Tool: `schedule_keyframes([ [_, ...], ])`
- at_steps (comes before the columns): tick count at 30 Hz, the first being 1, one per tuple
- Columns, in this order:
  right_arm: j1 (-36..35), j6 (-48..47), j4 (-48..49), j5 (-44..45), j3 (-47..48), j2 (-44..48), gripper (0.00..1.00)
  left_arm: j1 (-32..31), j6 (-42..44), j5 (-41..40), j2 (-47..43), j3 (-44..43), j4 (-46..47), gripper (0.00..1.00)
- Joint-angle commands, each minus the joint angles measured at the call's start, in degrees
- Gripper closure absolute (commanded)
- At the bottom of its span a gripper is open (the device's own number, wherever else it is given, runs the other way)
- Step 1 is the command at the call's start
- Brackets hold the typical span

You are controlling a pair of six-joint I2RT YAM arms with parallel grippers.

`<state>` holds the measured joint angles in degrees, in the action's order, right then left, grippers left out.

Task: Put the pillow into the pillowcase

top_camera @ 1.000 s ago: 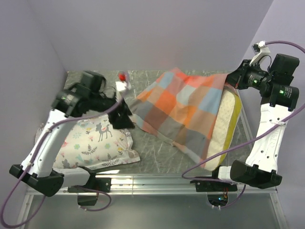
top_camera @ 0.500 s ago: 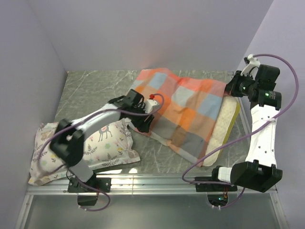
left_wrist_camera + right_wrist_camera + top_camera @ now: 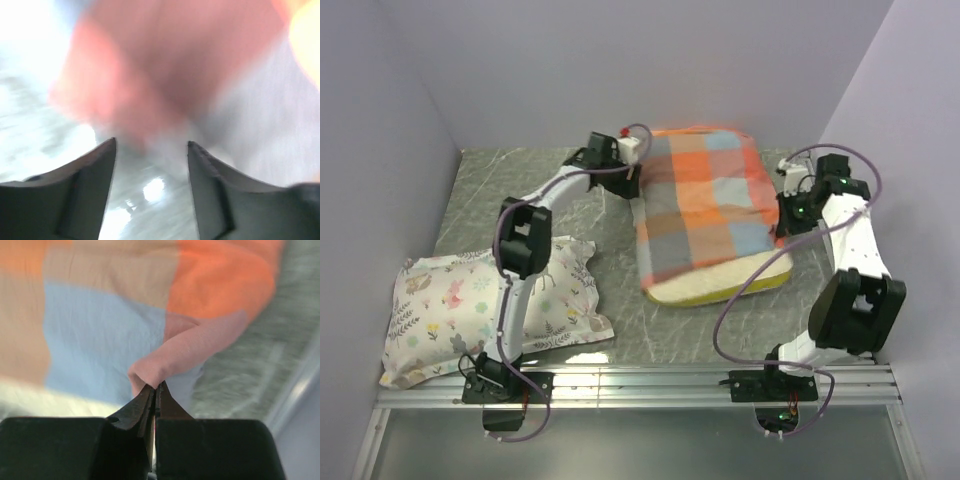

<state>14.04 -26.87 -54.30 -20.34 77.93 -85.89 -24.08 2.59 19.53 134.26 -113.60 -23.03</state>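
My left gripper grabs the pillowcase by its near left corner next, leaving the rest free to cover the pillow.
The checked pillowcase lies flat at the back middle of the table, over most of the pillow. The cream pillow, with its yellow band, shows only along the near edge. My right gripper is at the case's right edge, shut on a pinkish fold of the pillowcase. Its closed tips meet on that fold, and a strip of pillow shows at lower left. My left gripper is at the case's far left corner. In the blurred left wrist view it is open, with nothing between its fingers and reddish cloth just ahead.
A white pillow printed with flowers and deer lies at the near left by the left arm's base. Purple walls close in the grey marbled table on three sides. A metal rail runs along the near edge.
Both arms came down. The pillow and pillowcase went from propped at the right to lying flat in the middle. The left gripper moved to the case's far left corner.
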Motion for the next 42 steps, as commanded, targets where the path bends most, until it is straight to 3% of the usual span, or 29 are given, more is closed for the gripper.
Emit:
schedule_keyframes([
  [1,-2.9,-6.8,-9.2,-6.9,2.8,-4.4,1.00,4.7,6.4,5.0,-8.7,0.7,2.4,0.34],
  [2,-3.0,-8.0,-9.8,-7.6,2.6,-4.9,1.00,5.3,10.2,10.6,-12.2,7.2,0.1,0.29],
  [5,-3.1,-8.2,-7.4,-7.3,-0.8,-4.7,1.00,5.6,21.0,14.5,-29.1,25.3,-6.2,0.25],
  [7,-3.3,-7.6,-4.3,-6.6,-2.9,-4.6,1.00,5.5,23.7,12.9,-42.5,40.3,-5.7,0.24],
  [10,-3.8,-5.8,-1.5,-6.0,-4.7,-5.1,1.00,5.4,25.1,7.5,-54.6,53.4,-4.1,0.23],
  [13,-4.1,-5.8,-1.9,-7.0,-5.7,-6.2,1.00,4.2,27.4,2.4,-59.6,60.7,0.3,0.23],
  [21,-6.8,-6.7,-2.5,-7.0,-7.4,-6.3,1.00,-7.1,25.7,-8.5,-55.1,66.3,10.4,0.23],
  [27,-6.9,-6.3,-2.7,-6.7,-6.5,-5.6,1.00,-8.0,22.5,-12.0,-50.0,65.7,15.9,0.26],
  [39,-6.8,-6.1,-2.5,-5.4,-6.7,-5.2,1.00,-7.7,21.9,-2.9,-43.5,61.7,16.3,0.33],
  [42,-6.8,-5.8,-1.9,-5.5,-6.8,-5.1,1.00,-7.3,19.8,-2.5,-43.2,61.3,18.2,0.39],
])
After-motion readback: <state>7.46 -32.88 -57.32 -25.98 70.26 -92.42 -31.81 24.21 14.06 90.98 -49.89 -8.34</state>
